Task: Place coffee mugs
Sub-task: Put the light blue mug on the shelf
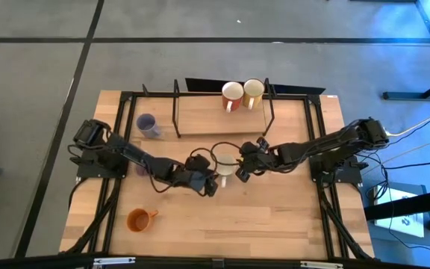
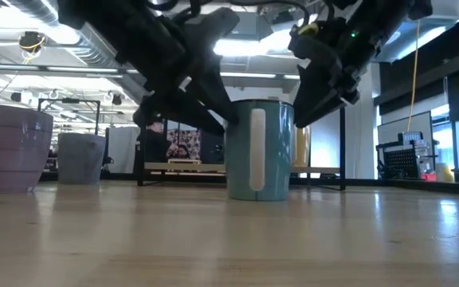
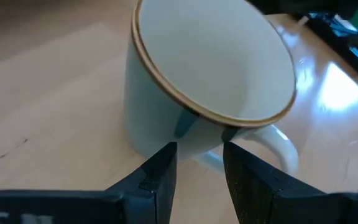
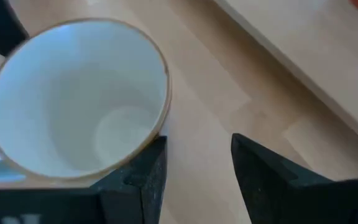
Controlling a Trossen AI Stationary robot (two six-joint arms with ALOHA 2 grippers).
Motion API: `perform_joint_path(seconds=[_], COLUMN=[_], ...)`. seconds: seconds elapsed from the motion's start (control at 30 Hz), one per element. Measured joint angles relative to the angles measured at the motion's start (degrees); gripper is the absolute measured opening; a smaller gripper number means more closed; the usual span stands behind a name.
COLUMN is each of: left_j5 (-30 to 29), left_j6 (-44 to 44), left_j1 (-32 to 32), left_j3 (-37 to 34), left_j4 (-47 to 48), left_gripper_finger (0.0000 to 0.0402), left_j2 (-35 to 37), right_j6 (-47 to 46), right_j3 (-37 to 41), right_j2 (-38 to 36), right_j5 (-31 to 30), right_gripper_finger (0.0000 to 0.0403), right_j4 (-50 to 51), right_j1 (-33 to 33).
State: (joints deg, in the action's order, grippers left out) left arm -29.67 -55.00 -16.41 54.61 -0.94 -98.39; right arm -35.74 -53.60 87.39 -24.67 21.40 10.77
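Note:
In the left wrist view, the mug's white handle (image 3: pixel 281 148) is outside my fingers, beside the mug's side (image 3: pixel 151 118). Closing now would miss, so my left gripper should lower about 2 cm first, then close on the handle.
A blue-green mug with a brown rim (image 1: pixel 225 161) stands upright on its base at the table's middle, and in the low view the mug (image 2: pixel 260 147) shows its handle toward the near edge. My left gripper (image 1: pixel 213 185) is open at the mug's near-left side, its fingertips (image 3: pixel 199 149) close to the wall beside the handle (image 3: pixel 281 146). My right gripper (image 1: pixel 242 170) is open at the mug's right side; both fingers (image 4: pixel 197 146) stand outside the rim (image 4: pixel 165 93). My left gripper comes slanting down from the left at the mug's wall (image 3: pixel 185 127) beside the handle root. My right gripper has one finger (image 4: pixel 146 171) close against the mug's outer wall under the rim; whether it touches cannot be told.
A black wire rack (image 1: pixel 222 112) on the far side holds a reddish mug with a white inside (image 1: pixel 232 96) and a yellow mug (image 1: pixel 253 91). A lavender mug (image 1: pixel 148 125) stands far-left, another (image 2: pixel 6 151) sits under my left arm, and an orange mug (image 1: pixel 139 219) is near-left.

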Motion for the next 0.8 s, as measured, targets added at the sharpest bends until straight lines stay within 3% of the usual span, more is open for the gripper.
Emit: perform_joint_path(seconds=[0.2, 0.5, 0.67, 0.8], left_j5=[2.45, 3.67, 5.77, -0.02], left_j6=[0.04, 3.52, 8.05, 11.48], left_j1=[1.41, 0.68, -2.50, -6.18], left_j3=[0.00, 0.00, 0.00, 0.00], left_j4=[5.94, 14.05, 10.90, 4.63], left_gripper_finger=[0.0126, 0.0126, 0.0126, 0.0126], left_j2=[0.23, 9.25, 12.15, 9.42], right_j6=[-1.21, -1.45, -1.45, -1.45], right_j3=[0.00, 0.00, 0.00, 0.00], right_j2=[-0.02, -0.02, -0.02, -0.02], right_j5=[1.68, 3.46, 3.43, 3.24], right_gripper_finger=[0.0166, 0.0166, 0.0166, 0.0166], right_j4=[-0.23, -0.22, -0.16, -0.44], right_j1=[1.81, 2.56, 2.53, 2.49])
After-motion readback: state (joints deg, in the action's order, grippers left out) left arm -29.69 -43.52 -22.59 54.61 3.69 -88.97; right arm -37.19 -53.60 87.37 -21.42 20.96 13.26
